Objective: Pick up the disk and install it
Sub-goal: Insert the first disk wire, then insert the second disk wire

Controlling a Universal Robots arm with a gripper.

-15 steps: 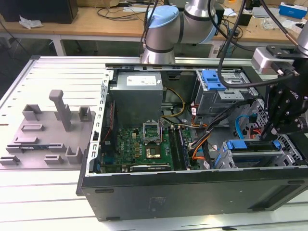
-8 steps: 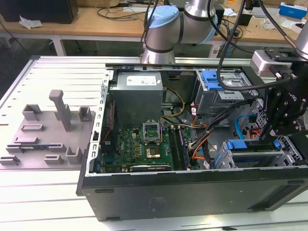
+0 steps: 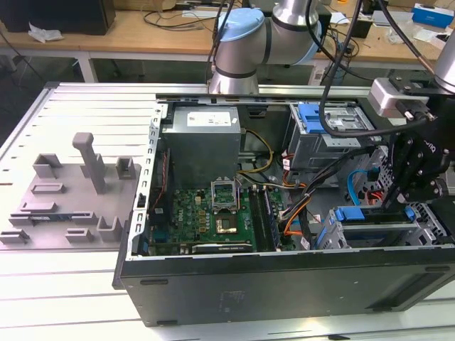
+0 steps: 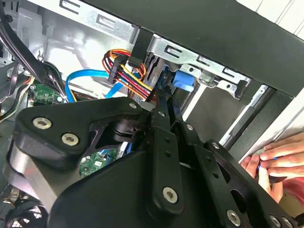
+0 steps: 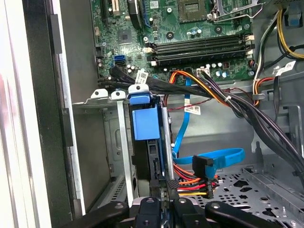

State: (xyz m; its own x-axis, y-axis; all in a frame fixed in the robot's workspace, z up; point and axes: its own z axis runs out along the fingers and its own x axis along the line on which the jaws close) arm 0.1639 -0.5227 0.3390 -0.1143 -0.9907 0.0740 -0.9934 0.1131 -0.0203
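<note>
The blue bracket (image 3: 349, 213) sits down between the rails of the drive cage, so it is now time for my gripper to open and release the disk.
The disk (image 3: 359, 215) stands on edge in the drive cage at the exterior view's right front corner of the open computer case, its blue bracket (image 5: 145, 124) uppermost between two metal rails. My black gripper (image 3: 393, 204) hangs right over that cage. In the first wrist view the gripper (image 5: 167, 186) has its fingers pinched together on the disk's rear edge, beside the power and data plugs. In the second wrist view the gripper (image 4: 164, 107) reaches toward the blue bracket (image 4: 183, 80) under the case wall. The disk's label is hidden.
A grey power supply box (image 3: 202, 145) and the motherboard (image 3: 213, 213) fill the case's left half. Orange, red and blue cables (image 5: 209, 159) run close beside the disk. Another blue-fronted cage (image 3: 323, 117) sits behind. A grey fixture plate (image 3: 71, 192) lies left. A person's hand (image 4: 278, 161) rests outside the case.
</note>
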